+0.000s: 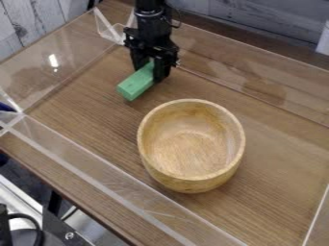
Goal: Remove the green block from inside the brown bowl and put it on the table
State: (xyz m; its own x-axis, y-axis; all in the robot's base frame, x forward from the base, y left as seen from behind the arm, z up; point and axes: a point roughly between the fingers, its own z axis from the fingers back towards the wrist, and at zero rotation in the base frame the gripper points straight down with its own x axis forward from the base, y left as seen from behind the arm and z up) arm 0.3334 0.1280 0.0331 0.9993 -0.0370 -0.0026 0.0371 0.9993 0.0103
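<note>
The green block (134, 86) is low on the table behind the bowl (193, 104), and the block's near end touches the table. My gripper needs to open now.
The green block (134, 86) lies on the table (77, 110), left of and behind the brown bowl (193, 104), a short gap away from its rim. My gripper (152, 71) points straight down over the block's far end, its dark fingers closed on either side of that end. The block's near end rests low on the wood. The bowl is a round light-wood one with a thick rim, and nothing shows inside it.
Low clear acrylic walls (52, 144) edge the tabletop on the near left side and along the back. Open wood surface stretches left of the block and right of the bowl.
</note>
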